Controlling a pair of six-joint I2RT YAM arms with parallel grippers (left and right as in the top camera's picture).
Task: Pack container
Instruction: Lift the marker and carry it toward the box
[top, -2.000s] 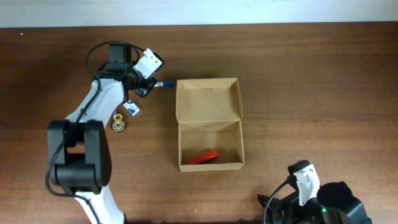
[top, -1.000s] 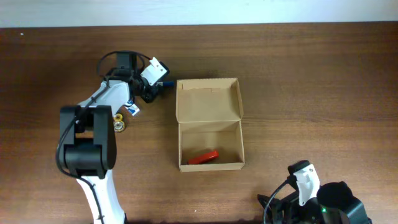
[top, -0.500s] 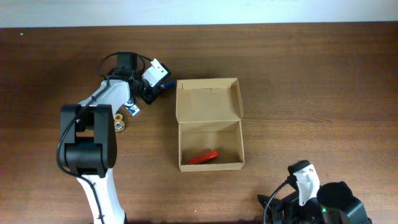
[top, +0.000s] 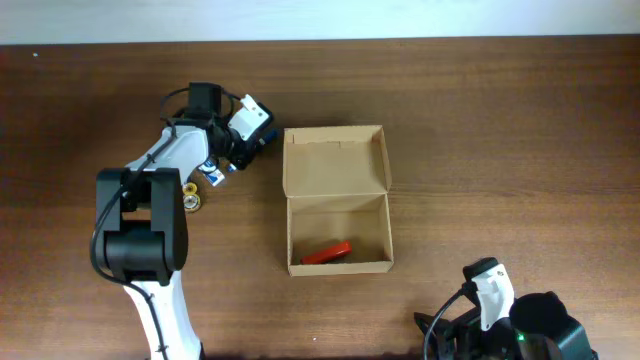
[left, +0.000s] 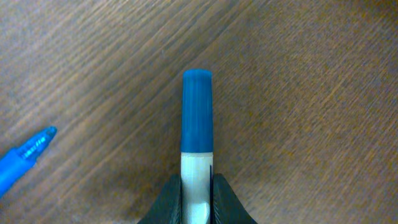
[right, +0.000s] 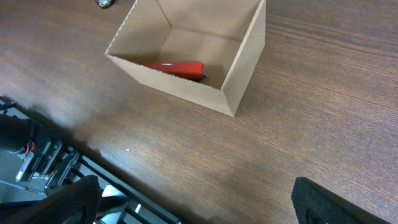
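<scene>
The marker (top: 268, 137) (left: 197, 134) would rise off the table if I lifted my left gripper now. The gripper's fingers are shut on both sides of the marker's white body.
A marker with a blue cap and white barrel (left: 197, 124) lies on the table, and my left gripper (left: 197, 185) is shut on its barrel, one jaw against each side. From overhead that gripper (top: 249, 141) sits just left of the container's far left corner. The container (top: 380, 205) is a brown cardboard box standing open, its lid flap (top: 335, 157) folded back. A red flat thing (top: 326, 253) lies inside it. My right gripper (right: 199, 205) hangs open near the table's front edge, with nothing between its fingers, facing the container (right: 242, 81).
A second blue pen (left: 25, 158) lies on the wood left of the marker. A small blue and white item (top: 212, 175) and a yellow tape roll (top: 191, 197) lie left of the container, under the left arm. A black frame (right: 43, 165) runs along the front edge.
The left jaws have closed onto the marker's barrel. The left wrist has shifted slightly toward the container. The right arm has not moved.
</scene>
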